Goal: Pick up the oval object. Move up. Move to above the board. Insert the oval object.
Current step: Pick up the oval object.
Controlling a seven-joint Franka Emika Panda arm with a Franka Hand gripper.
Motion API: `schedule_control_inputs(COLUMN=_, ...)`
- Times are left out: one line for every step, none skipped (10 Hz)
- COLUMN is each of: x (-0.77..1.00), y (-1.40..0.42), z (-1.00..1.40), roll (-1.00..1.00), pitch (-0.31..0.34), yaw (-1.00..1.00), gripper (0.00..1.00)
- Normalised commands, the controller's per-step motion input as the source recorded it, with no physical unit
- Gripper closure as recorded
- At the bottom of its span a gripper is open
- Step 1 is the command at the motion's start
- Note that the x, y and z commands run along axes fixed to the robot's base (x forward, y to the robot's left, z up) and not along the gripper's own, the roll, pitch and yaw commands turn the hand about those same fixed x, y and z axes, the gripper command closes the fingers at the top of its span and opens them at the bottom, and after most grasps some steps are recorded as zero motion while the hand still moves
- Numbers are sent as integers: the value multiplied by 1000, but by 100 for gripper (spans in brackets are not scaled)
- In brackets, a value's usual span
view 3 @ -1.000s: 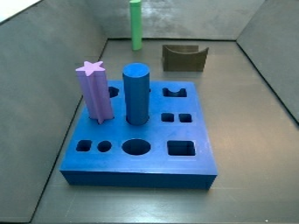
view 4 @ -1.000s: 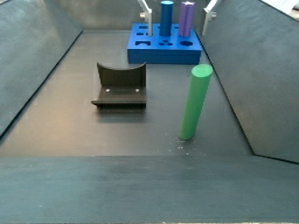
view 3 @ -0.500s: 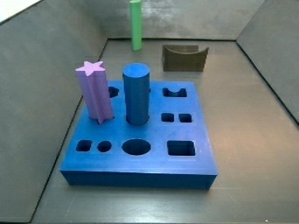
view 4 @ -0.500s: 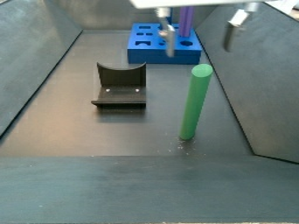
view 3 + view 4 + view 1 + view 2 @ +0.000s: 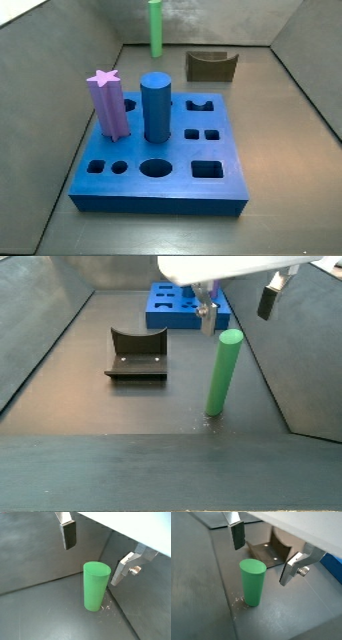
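Observation:
I need to grab the green oval peg by its upper part [image 5: 155, 8] with my gripper next, so that I can insert it into the board [image 5: 160, 150].
The oval object [image 5: 222, 371] is a tall bright-green peg standing upright on the dark floor near a side wall. It also shows in both wrist views [image 5: 95, 587] [image 5: 252, 582] and at the far back of a side view [image 5: 155, 28]. My gripper [image 5: 238, 308] hangs open just above the peg's top. Its fingers [image 5: 68, 534] [image 5: 291, 568] stand apart on either side of the peg and touch nothing. The board [image 5: 160, 150] is a thick blue slab with shaped holes, and it lies at the other end of the floor [image 5: 177, 308].
A purple star-topped post [image 5: 107, 100] and a blue cylinder [image 5: 156, 105] stand in the board. The dark fixture [image 5: 136, 353] [image 5: 271, 552] [image 5: 211, 66] sits on the floor between the board and the peg. Grey walls close in both sides.
The gripper has come from above the board toward the green peg and dropped lower. It now hangs over the peg's top. The peg has not moved.

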Motion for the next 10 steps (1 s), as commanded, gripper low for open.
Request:
schedule_control_inputs(x=0, y=-23, z=-231, roll=-84, pitch=-106, yaw=1000, gripper=0)
schedule_control_inputs(x=0, y=-20, z=-260, roll=-99, pitch=-111, yaw=1000, gripper=0)
schedule_control_inputs(x=0, y=0, z=-314, roll=-133, pitch=-131, yaw=960, gripper=0)
schedule_control_inputs(x=74, y=0, z=-297, roll=-140, pitch=-111, yaw=869, gripper=0)
schedule_control_inputs(x=200, y=17, z=-286, roll=-156, pitch=-84, yaw=746, gripper=0)
schedule_control_inputs(x=340, y=177, z=-257, roll=-193, pitch=-33, yaw=543, gripper=0)
schedule_control_inputs(x=269, y=303, z=-203, roll=-199, pitch=0, yaw=446, gripper=0)
schedule_control_inputs(x=57, y=231, z=-131, roll=-126, pitch=-39, yaw=183, gripper=0)
schedule_control_inputs(x=0, y=29, z=0, roll=0, pitch=0, yaw=6, gripper=0)
schedule_control_inputs(x=-123, y=0, z=-369, roll=0, pitch=0, yaw=91, gripper=0)
